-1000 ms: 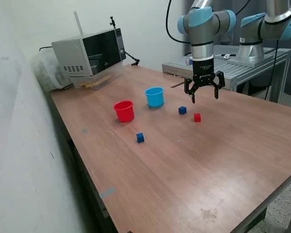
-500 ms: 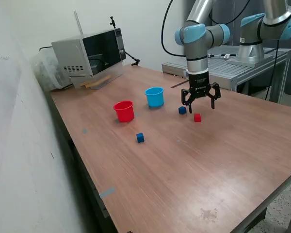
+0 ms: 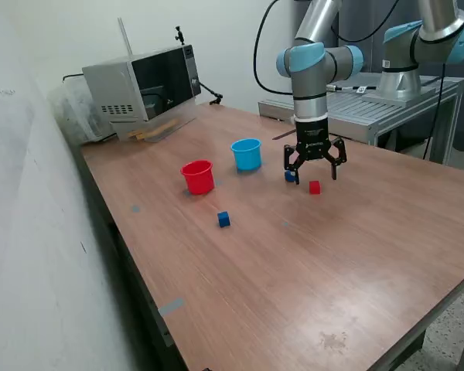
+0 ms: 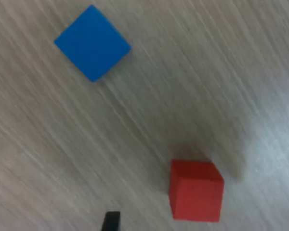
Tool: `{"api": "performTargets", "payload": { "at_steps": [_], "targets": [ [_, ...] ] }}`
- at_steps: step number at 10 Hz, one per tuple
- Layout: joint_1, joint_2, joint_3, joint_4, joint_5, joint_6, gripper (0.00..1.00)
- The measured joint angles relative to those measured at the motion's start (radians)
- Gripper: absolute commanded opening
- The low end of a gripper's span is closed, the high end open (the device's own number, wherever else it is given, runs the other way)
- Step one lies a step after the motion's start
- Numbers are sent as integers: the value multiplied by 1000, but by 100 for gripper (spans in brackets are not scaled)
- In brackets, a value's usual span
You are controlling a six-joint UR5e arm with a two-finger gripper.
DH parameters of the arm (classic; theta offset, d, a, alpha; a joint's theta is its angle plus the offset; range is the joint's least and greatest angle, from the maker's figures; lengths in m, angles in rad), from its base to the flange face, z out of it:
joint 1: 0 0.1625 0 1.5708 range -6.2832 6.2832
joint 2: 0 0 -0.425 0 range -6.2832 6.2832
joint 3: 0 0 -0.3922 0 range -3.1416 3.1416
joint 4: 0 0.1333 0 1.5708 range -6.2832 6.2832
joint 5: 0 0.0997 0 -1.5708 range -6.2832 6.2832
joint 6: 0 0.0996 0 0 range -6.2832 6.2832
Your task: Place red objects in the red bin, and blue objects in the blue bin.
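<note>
My gripper grips the small red cube by its opposite sides next, to drop it in the red bin (image 3: 197, 177).
My gripper (image 3: 312, 171) is open and empty, low over the wooden table (image 3: 309, 270). It hangs just above one small red cube (image 3: 315, 187) and a dark blue cube (image 3: 291, 176) that sits by one finger. In the wrist view the red cube (image 4: 196, 190) lies between the fingertips (image 4: 111, 220), and the blue cube (image 4: 92, 42) lies apart from it. A second dark blue cube (image 3: 223, 219) sits toward the exterior view's left. The red cup (image 3: 198, 176) and the light blue cup (image 3: 247, 154) stand upright beyond it. A second red cube is not in view.
A microwave (image 3: 143, 85) stands at the table's far corner on the exterior view's left. A second robot arm (image 3: 425, 39) is mounted on a metal bench (image 3: 371, 104) behind the table. A white wall (image 3: 31, 232) runs along the exterior view's left.
My gripper has come down and shifted slightly toward the exterior view's left, ending low over the red and blue cubes. It stays open. No object has moved.
</note>
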Motion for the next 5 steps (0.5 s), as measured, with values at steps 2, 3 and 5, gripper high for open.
{"api": "performTargets", "payload": {
  "at_steps": [2,3,5],
  "targets": [
    [-2,4,-4,-5,20,6,100],
    [-5,6,-5,-6,27,7,100],
    [-9,14,-8,-7,35,8,100]
  ]
}}
